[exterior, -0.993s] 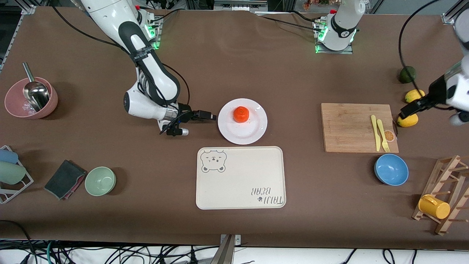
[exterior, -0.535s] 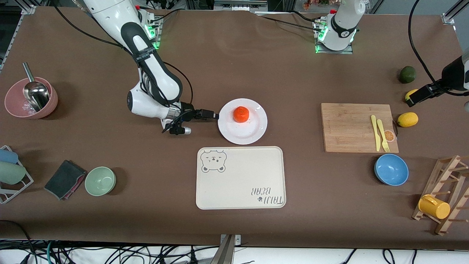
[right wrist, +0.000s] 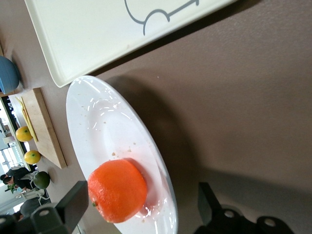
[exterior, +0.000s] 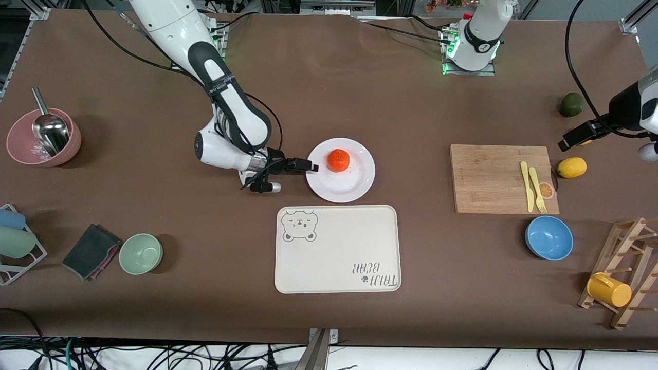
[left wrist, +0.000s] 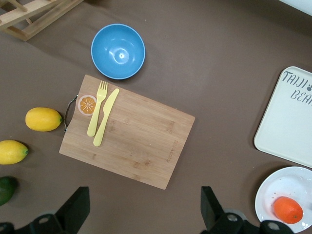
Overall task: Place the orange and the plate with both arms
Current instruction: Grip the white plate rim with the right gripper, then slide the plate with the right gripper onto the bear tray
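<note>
The robot will set the orange and the plate together onto the bear-print tray, so its right gripper will next grab the white plate by its rim.
The orange sits on the white plate at mid-table, just farther from the front camera than the beige tray. My right gripper is low at the plate's rim on the right arm's side, open, one finger on each side of the rim. In the right wrist view the orange lies on the plate between the spread fingers of the right gripper. My left gripper hangs in the air over the lemons at the left arm's end, open and empty. The left wrist view shows the plate and the orange.
The bear-print tray lies close to the plate. A cutting board holds a yellow fork and knife. A blue bowl, a lemon, a dark green fruit and a mug rack stand nearby. A green bowl is toward the right arm's end.
My right gripper has slid toward the plate and now reaches its rim. My left gripper has drawn up and away from the lemon beside the cutting board.
</note>
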`<action>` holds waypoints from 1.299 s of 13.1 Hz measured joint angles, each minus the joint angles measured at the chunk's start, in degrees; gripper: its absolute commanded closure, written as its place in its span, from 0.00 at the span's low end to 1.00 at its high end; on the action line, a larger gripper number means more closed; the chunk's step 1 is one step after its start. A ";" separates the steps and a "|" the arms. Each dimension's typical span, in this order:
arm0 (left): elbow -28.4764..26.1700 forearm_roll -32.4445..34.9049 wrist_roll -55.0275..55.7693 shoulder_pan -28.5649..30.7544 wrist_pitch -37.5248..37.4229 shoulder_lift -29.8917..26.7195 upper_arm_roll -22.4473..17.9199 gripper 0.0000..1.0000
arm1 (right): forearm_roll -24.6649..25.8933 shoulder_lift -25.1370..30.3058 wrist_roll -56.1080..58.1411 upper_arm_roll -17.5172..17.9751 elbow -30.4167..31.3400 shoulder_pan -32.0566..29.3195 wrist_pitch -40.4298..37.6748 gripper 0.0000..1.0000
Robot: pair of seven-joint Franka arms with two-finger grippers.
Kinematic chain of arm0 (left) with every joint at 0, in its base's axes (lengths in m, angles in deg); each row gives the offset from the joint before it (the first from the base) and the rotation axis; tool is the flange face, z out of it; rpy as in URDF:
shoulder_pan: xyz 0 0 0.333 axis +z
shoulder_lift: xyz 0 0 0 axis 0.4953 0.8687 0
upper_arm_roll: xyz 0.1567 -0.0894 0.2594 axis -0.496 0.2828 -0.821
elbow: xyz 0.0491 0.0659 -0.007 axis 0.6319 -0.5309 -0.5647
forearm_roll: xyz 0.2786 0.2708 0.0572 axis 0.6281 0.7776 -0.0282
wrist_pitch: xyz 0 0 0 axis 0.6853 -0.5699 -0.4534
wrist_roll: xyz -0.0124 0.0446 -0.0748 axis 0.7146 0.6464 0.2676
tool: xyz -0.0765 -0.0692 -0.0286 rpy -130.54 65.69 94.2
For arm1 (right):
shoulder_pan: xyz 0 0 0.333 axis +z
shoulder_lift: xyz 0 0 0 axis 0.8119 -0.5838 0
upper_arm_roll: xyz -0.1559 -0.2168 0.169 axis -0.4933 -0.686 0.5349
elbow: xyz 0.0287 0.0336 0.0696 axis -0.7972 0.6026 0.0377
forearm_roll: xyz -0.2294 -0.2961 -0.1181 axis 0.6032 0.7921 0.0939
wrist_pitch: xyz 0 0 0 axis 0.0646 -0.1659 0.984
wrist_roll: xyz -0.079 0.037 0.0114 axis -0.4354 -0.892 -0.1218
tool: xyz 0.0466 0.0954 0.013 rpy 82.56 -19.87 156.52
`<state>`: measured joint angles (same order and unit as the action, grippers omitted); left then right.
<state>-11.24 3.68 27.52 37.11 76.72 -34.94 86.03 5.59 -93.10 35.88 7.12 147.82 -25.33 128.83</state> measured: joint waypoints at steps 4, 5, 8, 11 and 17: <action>0.00 0.06 0.00 -0.06 0.00 0.00 -0.14 0.00 | -0.01 -0.23 0.12 0.00 -0.28 0.13 0.03 0.39; 0.00 0.21 0.00 -0.02 0.00 0.00 -0.18 0.00 | -0.01 -0.29 0.13 0.00 -0.28 0.19 0.03 0.41; 0.01 0.75 0.00 -0.02 -0.24 0.00 -0.15 0.00 | 0.00 -0.42 0.21 0.00 -0.28 0.37 0.30 0.53; 0.03 0.78 0.00 -0.02 -5.07 0.00 -0.16 0.00 | 0.01 -0.72 0.41 0.00 -0.29 0.41 0.95 0.75; 1.92 3.71 0.01 -0.73 -5.67 0.34 1.40 0.00 | -0.13 -1.04 2.67 0.08 -0.51 0.58 1.11 1.00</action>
<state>-9.32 7.39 27.52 36.39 71.05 -34.60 87.43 5.46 -94.13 38.55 7.20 147.31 -24.75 129.94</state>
